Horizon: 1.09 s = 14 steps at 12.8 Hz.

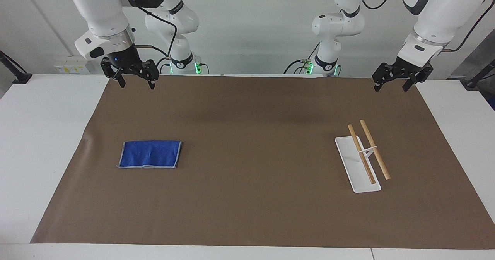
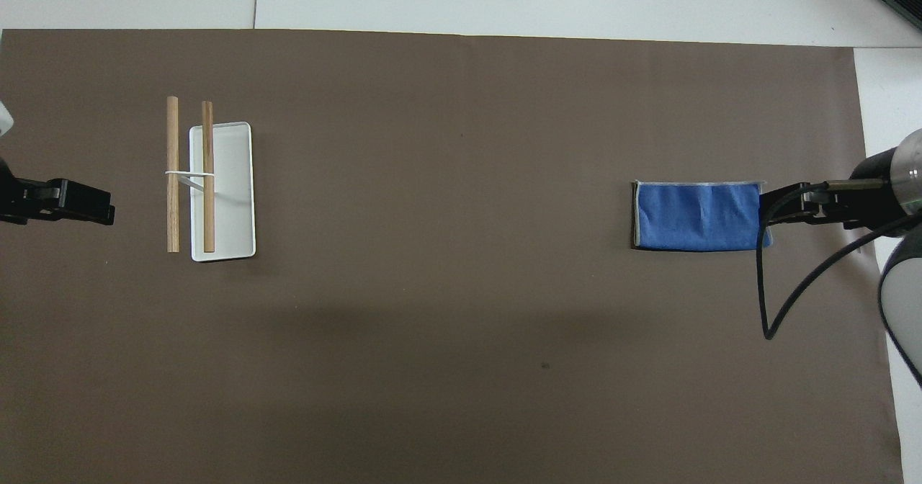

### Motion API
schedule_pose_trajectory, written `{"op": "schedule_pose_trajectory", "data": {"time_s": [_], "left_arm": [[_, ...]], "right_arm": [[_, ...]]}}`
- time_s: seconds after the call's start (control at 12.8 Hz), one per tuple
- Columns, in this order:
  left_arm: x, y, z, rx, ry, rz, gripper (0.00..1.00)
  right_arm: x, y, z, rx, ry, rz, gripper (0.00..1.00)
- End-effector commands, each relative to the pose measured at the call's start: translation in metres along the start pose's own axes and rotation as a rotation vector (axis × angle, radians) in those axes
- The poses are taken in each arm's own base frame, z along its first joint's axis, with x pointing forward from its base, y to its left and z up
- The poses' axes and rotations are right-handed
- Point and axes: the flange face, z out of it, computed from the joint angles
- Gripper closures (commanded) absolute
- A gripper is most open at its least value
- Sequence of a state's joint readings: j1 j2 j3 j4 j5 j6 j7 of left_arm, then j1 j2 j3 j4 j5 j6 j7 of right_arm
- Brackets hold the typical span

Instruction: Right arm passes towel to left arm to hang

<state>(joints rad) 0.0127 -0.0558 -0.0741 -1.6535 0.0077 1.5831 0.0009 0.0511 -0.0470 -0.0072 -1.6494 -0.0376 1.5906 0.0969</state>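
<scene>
My right gripper is going to grab the middle of the blue towel next, so that it can pass the towel over for hanging.
The blue towel [image 1: 150, 154] [image 2: 697, 216] lies flat and folded on the brown mat, toward the right arm's end of the table. My right gripper [image 1: 137, 85] [image 2: 767, 199] hangs open and empty in the air over the mat's robot-side edge, well clear of the towel. In the overhead view it overlaps the towel's edge without touching it. My left gripper [image 1: 390, 88] [image 2: 101, 210] is also open and empty, raised over the mat's robot-side corner at the left arm's end.
A hanging rack with a white base [image 1: 357, 175] [image 2: 234, 181] and two wooden rods [image 1: 375, 149] [image 2: 173, 174] stands toward the left arm's end. The brown mat [image 1: 247, 198] covers most of the white table.
</scene>
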Motion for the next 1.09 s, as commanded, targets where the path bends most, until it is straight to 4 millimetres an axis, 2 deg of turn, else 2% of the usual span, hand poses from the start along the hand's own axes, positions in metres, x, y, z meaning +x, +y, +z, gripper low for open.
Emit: {"op": "schedule_pose_trajectory", "data": {"time_s": [0.0, 0.62, 1.01], "left_arm": [[-0.005, 0.000, -0.001, -0.008, -0.005, 0.002, 0.00], [-0.005, -0.005, -0.001, -0.009, -0.008, -0.006, 0.00], [-0.005, -0.005, -0.001, -0.009, -0.008, -0.006, 0.00]], "right_arm": [[-0.007, 0.004, 0.000, 0.023, 0.004, -0.016, 0.00], [-0.007, 0.003, -0.001, 0.023, 0.005, -0.016, 0.00], [-0.006, 0.013, 0.002, 0.023, 0.005, 0.003, 0.00]]}}
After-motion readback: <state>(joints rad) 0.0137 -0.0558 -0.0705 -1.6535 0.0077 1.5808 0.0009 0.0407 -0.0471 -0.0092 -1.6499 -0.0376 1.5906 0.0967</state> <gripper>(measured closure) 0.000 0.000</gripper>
